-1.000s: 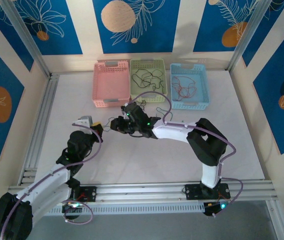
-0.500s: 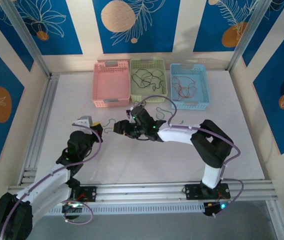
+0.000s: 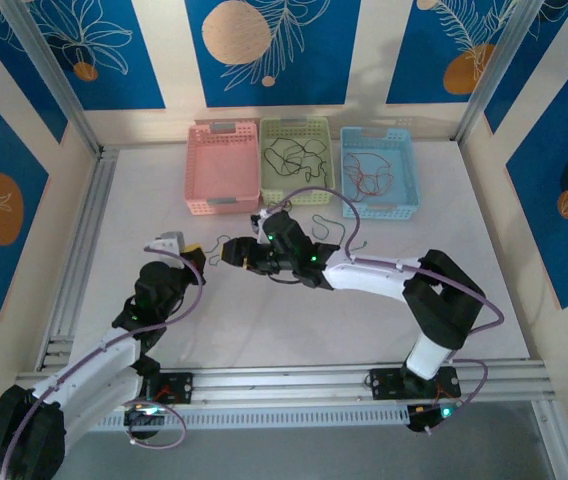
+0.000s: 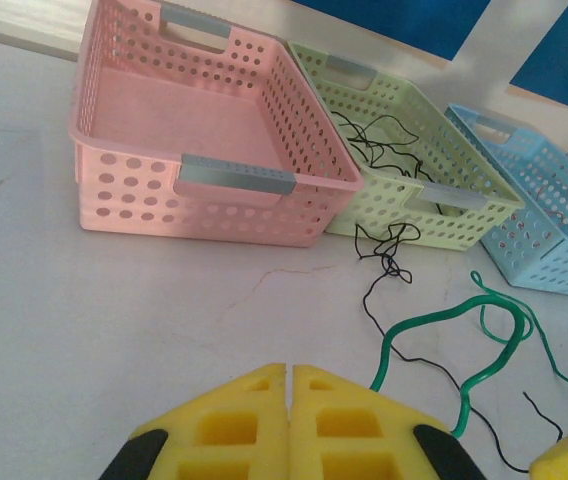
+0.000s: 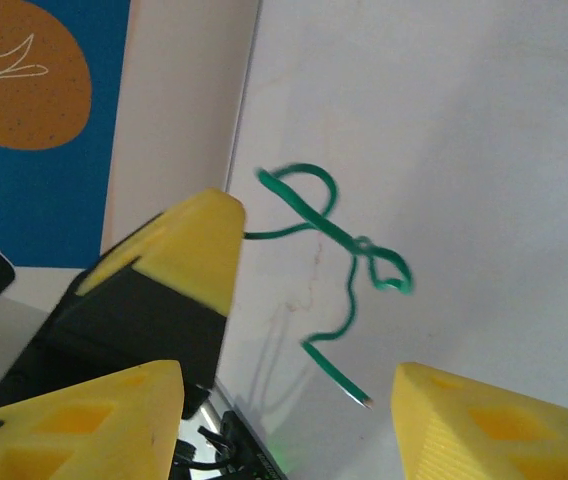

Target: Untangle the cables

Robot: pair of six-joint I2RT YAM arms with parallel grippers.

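Observation:
My right gripper should next grab the green cable (image 5: 349,250) by its free cut end (image 5: 361,397), opposite my left gripper's hold, to untangle the cable.
A green cable (image 4: 434,322) loops over the white table and runs in under my left gripper (image 4: 292,372), which is shut on it at centre left (image 3: 193,252). From the right wrist, that cable (image 5: 349,250) hangs out from the left gripper's yellow finger (image 5: 189,245) to a free cut end. My right gripper (image 5: 289,420) stands open just beside that end, with nothing between its fingers; from above it (image 3: 236,253) faces the left gripper closely. A thin black cable (image 4: 392,255) lies tangled in front of the green basket.
Three baskets stand in a row at the back: pink (image 3: 222,167) with nothing in it, green (image 3: 297,160) with black cables, blue (image 3: 378,171) with red cables. The right arm (image 3: 384,275) stretches across the table's middle.
My right gripper has opened and let go of the green cable. Its arm has swung so the elbow sits further right. The left gripper has stayed shut in place.

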